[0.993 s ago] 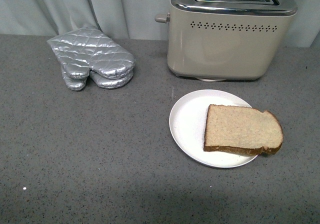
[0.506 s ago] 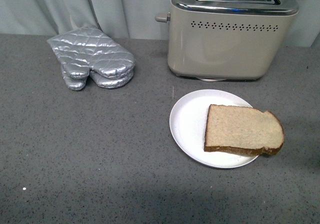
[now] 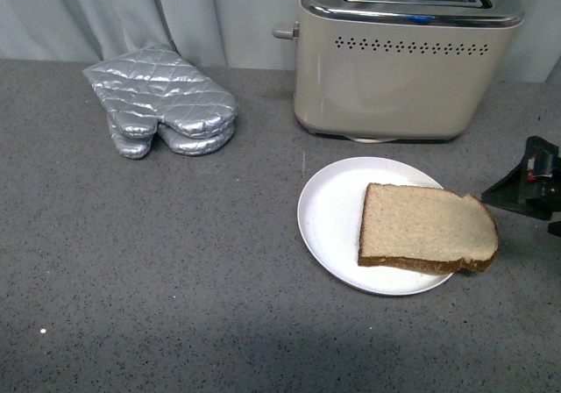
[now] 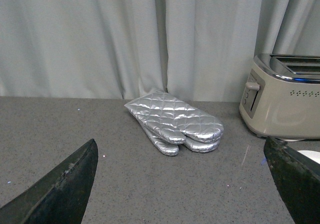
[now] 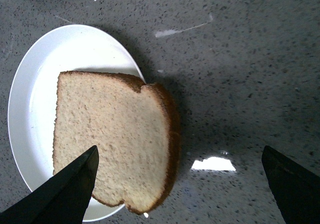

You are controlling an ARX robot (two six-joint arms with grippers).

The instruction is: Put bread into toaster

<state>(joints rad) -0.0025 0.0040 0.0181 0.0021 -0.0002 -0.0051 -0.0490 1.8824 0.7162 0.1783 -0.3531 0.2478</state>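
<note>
The bread is lying flat on the plate. My right gripper should next grab the bread by its rounded end [image 5: 169, 146], because that sticks out past the plate's rim [image 5: 131, 59].
The bread [image 3: 427, 227] is a flat wholemeal slice lying on a white plate [image 3: 331, 217], its rounded end hanging over the plate's right rim. It also shows in the right wrist view [image 5: 117, 149]. The cream toaster [image 3: 399, 55] stands behind the plate with empty chrome slots and a lever knob on its left side. It also shows in the left wrist view [image 4: 286, 96]. My right gripper [image 3: 535, 187] is open at the right edge, just right of the bread; in its own view [image 5: 182, 184] it hangs above the slice's rounded end. My left gripper [image 4: 182, 184] is open and empty above the counter.
A silver quilted oven mitt [image 3: 162, 102] lies on the grey speckled counter [image 3: 175, 279] at the back left; it also shows in the left wrist view [image 4: 175, 121]. A grey curtain [image 3: 131, 11] hangs behind the counter.
My right gripper has come into the front view at the right edge, beside the bread. The bread, plate and toaster have not moved.
</note>
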